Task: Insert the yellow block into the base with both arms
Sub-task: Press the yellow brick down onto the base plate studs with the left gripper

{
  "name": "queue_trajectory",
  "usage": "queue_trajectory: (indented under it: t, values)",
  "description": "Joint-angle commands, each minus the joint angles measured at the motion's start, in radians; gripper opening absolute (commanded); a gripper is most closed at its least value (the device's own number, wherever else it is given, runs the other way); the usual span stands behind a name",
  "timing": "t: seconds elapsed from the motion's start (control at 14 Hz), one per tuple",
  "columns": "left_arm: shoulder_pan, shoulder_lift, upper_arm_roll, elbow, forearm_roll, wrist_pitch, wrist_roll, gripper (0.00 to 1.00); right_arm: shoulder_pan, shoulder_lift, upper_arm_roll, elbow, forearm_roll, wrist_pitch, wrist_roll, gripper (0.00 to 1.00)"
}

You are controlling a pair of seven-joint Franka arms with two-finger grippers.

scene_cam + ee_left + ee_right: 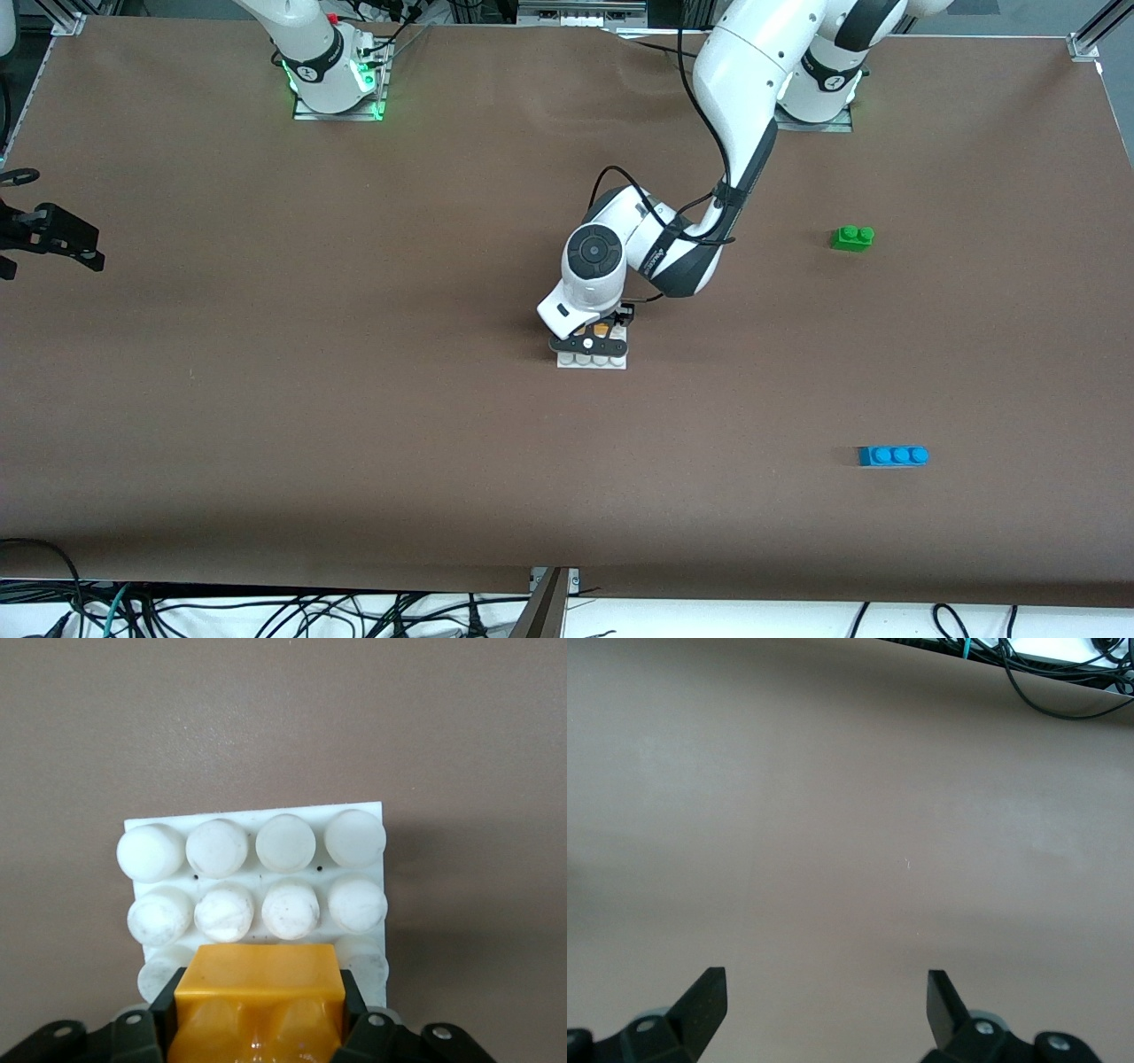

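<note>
The yellow block's lower edge (pixel 268 948) meets the white studded base in the left wrist view, so my left gripper is ready to release the block now.
My left gripper (pixel 595 337) is shut on the yellow block (pixel 601 330) and holds it low over the white studded base (pixel 592 361) at the table's middle. In the left wrist view the yellow block (pixel 260 992) sits between the black fingers (pixel 166 1019) of the left gripper (pixel 260 1014), covering the middle studs of one row of the base (pixel 252 818). I cannot tell whether it is pressed onto the studs. My right gripper (pixel 53 235) waits open and empty at the right arm's end of the table. It shows over bare table in the right wrist view (pixel 826 992).
A green two-stud brick (pixel 852 237) lies toward the left arm's end of the table. A blue three-stud brick (pixel 893 455) lies nearer to the front camera at that same end. Cables hang along the table's front edge (pixel 266 611).
</note>
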Motion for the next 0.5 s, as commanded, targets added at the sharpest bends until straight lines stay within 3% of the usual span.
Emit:
queue_trajectory:
  t: [0.0, 0.43]
  values:
    - [-0.003, -0.009, 0.006, -0.010, 0.023, -0.010, 0.023, 0.45, -0.007, -0.018, 0.009, -0.016, 0.000, -0.004, 0.000, 1.00]
    - [-0.006, -0.007, 0.006, -0.016, 0.023, -0.015, 0.025, 0.45, -0.007, -0.018, 0.009, -0.016, 0.000, -0.004, 0.001, 1.00]
